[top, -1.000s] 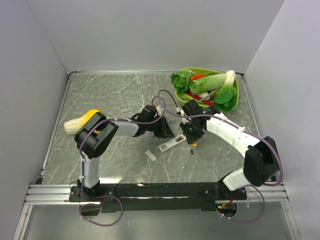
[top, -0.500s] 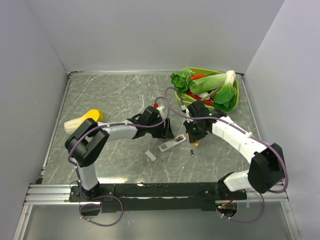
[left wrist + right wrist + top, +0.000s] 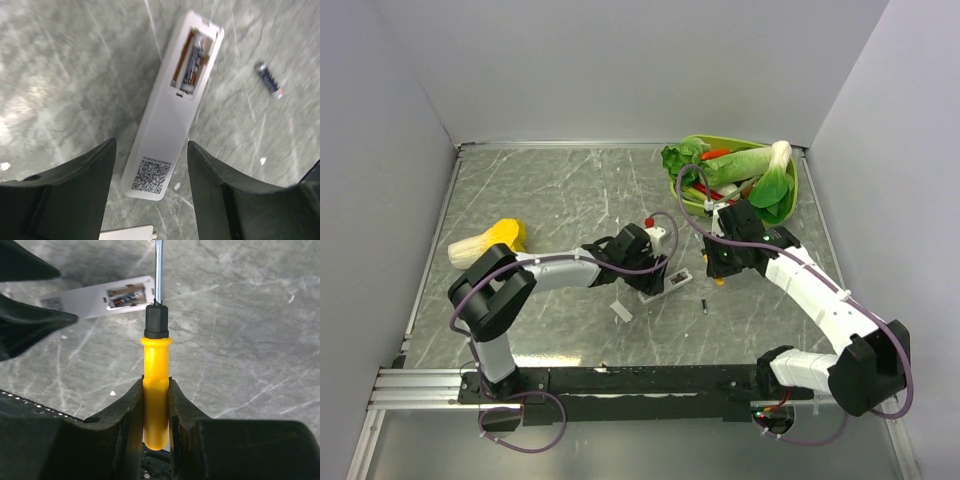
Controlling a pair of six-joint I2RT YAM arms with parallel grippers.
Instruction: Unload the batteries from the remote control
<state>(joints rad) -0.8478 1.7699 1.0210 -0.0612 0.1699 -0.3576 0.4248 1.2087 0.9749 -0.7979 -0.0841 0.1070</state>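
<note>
My left gripper lowers, before closing on the remote (image 3: 158,144). The remote lies between but deep beneath my fingertips, so closing now would miss it.
The white remote control (image 3: 170,110) lies face down with its back recess open; it also shows in the top view (image 3: 672,286) and the right wrist view (image 3: 95,299). One battery (image 3: 192,62) sits in the recess. A second battery (image 3: 269,80) lies loose on the table to the right of the remote, also seen from above (image 3: 704,304). My left gripper (image 3: 150,187) is open, its jaws either side of the remote's near end, not touching it. My right gripper (image 3: 156,410) is shut on the yellow-handled screwdriver (image 3: 156,365), whose blade points past the remote's end, toward the back.
The small flat white cover piece (image 3: 620,311) lies just in front of the remote. A green bowl (image 3: 794,195) of vegetables stands at the back right. A yellow and white object (image 3: 485,241) lies at the left. Grey walls close in both sides.
My right gripper has drawn back to the right with the screwdriver, away from the remote. My left gripper has moved right and now straddles the remote's end.
</note>
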